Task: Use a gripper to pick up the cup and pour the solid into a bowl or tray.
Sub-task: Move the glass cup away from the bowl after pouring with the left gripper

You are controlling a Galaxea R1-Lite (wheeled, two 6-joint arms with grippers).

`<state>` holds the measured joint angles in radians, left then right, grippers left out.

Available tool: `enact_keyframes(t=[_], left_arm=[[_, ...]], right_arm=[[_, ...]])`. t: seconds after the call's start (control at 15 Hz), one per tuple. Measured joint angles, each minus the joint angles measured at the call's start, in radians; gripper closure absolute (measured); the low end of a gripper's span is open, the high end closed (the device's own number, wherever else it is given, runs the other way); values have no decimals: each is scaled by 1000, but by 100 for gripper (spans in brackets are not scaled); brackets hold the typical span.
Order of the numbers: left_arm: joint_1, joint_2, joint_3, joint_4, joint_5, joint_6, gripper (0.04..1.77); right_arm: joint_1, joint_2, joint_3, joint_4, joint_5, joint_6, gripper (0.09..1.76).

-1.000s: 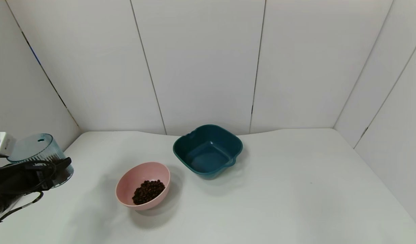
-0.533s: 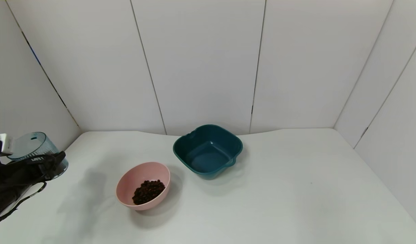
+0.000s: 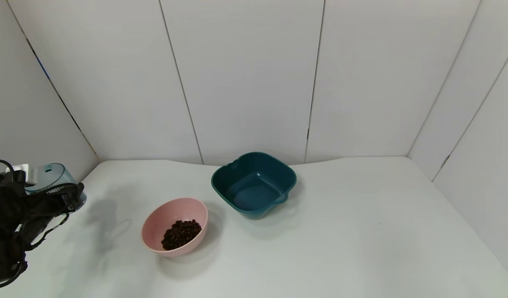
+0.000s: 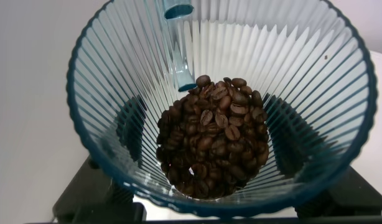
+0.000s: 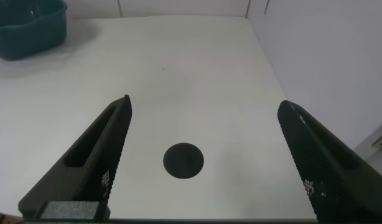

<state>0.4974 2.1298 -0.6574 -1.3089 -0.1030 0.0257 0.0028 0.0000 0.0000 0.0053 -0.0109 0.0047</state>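
The cup's base [image 3: 79, 203] hangs above the tabletop beside its shadow in the head view; my left gripper should keep holding the cup.
My left gripper [image 3: 65, 192] is at the far left of the table, shut on the ribbed blue-grey cup [image 3: 51, 176], one black finger on each side of it. In the left wrist view the cup [image 4: 116, 74] fills the picture and holds a heap of dark brown beans [image 4: 216, 149]; the black fingers [image 4: 85, 193] show through its wall. The pink bowl [image 3: 171, 211] stands right of the cup, apart from it, with a small pile of beans [image 3: 180, 234] inside. My right gripper [image 5: 204, 102] is open and empty above bare table, out of the head view.
A dark teal squarish basin [image 3: 279, 174] stands empty behind and right of the pink bowl; it also shows in the right wrist view [image 5: 23, 31]. A black round spot [image 5: 183, 160] lies on the table under the right gripper. White walls enclose the table.
My left gripper has carried the cup away from the camera at the far left; the cup looks smaller now. Its shadow has slid left of the pink bowl. Bowl and basin have not moved.
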Motion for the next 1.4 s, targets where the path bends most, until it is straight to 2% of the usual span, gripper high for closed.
enact_keyframes(t=[0.53,0.8,1.33,1.4], left_arm=[[-70,102,-126,66,70,3,50],[-85,144,-164,70,83,3,50],[-90,179,-176,69,93,1,50],[-90,180,-176,68,94,2,43]], right_arm=[[0,0,0,0,0,0,14],[0,0,0,0,0,0,14],[0,0,0,0,0,0,14],[0,0,0,0,0,0,14]])
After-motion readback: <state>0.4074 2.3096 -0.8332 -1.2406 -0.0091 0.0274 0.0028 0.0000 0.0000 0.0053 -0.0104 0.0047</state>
